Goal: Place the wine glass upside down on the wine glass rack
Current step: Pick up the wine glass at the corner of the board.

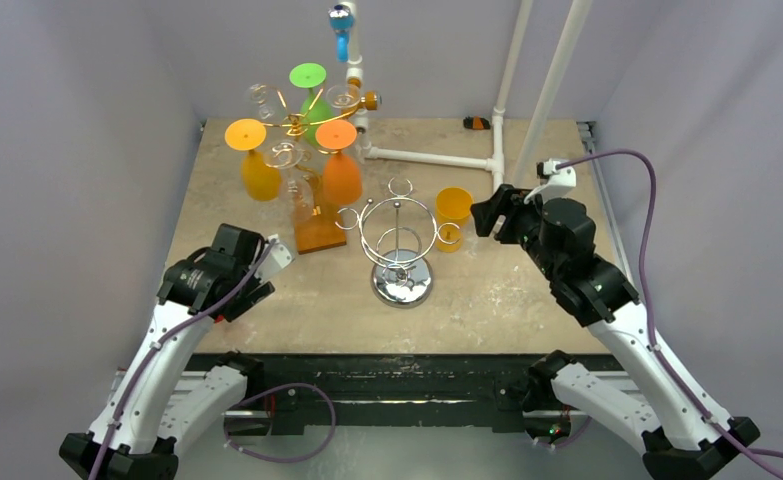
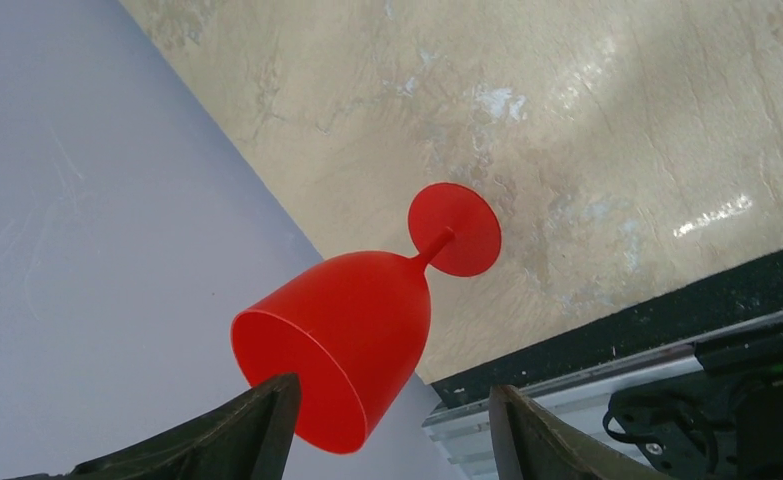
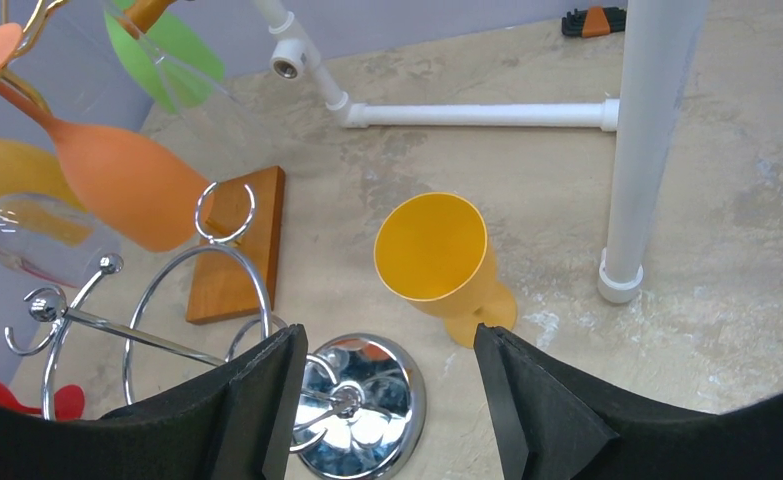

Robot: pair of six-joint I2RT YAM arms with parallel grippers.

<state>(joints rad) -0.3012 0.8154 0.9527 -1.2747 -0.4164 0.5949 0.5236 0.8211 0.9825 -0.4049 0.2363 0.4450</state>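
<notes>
The red wine glass's round foot should stay free for my right gripper. I should grip the glass by the rim of its bowl (image 2: 358, 391) with my left gripper.
A red wine glass (image 2: 352, 340) shows in the left wrist view, its rim toward my camera and its foot over the table by the left wall. My left gripper (image 2: 392, 430) is open; the glass rim is close to the left finger, not held. In the top view the left gripper (image 1: 252, 297) hides this glass. A yellow wine glass (image 1: 454, 208) stands upright right of the chrome rack (image 1: 399, 245). My right gripper (image 1: 489, 215) is open and empty, just short of the yellow glass (image 3: 437, 255), to the right of the chrome rack (image 3: 367, 400).
A gold rack on a wooden base (image 1: 317, 232) at the back left holds orange, green and clear glasses upside down. White pipes (image 1: 497, 150) stand at the back right. The left wall (image 2: 87, 250) is close to the red glass.
</notes>
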